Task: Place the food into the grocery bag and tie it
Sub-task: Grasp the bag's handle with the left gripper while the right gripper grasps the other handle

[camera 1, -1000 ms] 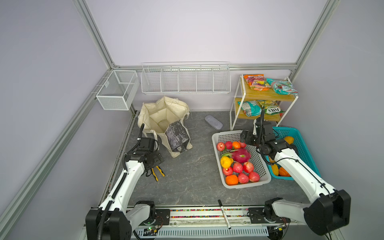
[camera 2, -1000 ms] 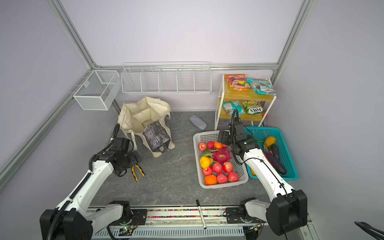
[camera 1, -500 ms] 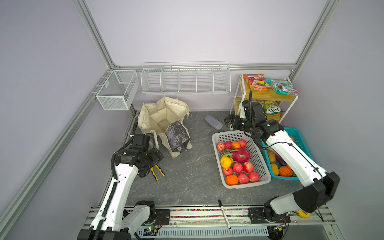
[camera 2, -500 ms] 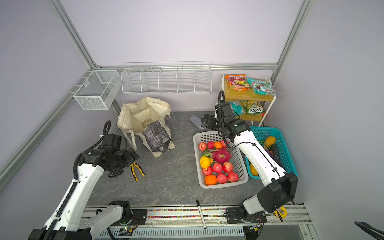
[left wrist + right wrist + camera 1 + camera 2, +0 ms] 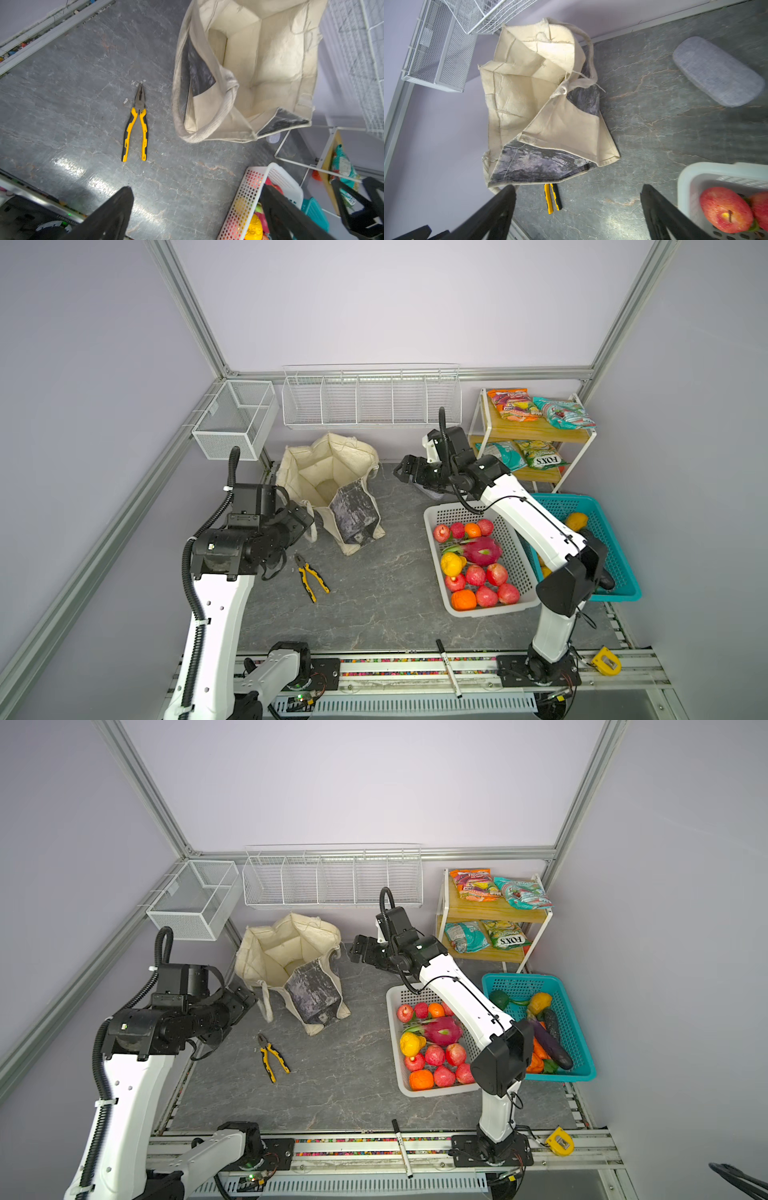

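My left gripper is to grab the grocery bag by its rim beside the bag's handle next, so the bag's opening stays open for the food.
The grocery bag, a cream tote with a grey-black panel, stands open at the back left, and nothing shows inside it. The food, a pink dragon fruit, red apples and oranges, lies in a white basket. Teal snack packets lie on the shelf. My left gripper hangs open by the bag's left handle. My right gripper hangs open to the right of the bag, above the table. Both hold nothing.
Yellow pliers lie in front of the bag. A grey case lies under my right arm. A teal basket of vegetables and a wooden shelf stand at the right. Wire racks hang on the back walls. A marker rests on the front rail.
My right gripper has swung from above the white basket leftward and back toward the bag. My left arm has risen and its gripper has moved up to the bag's left side.
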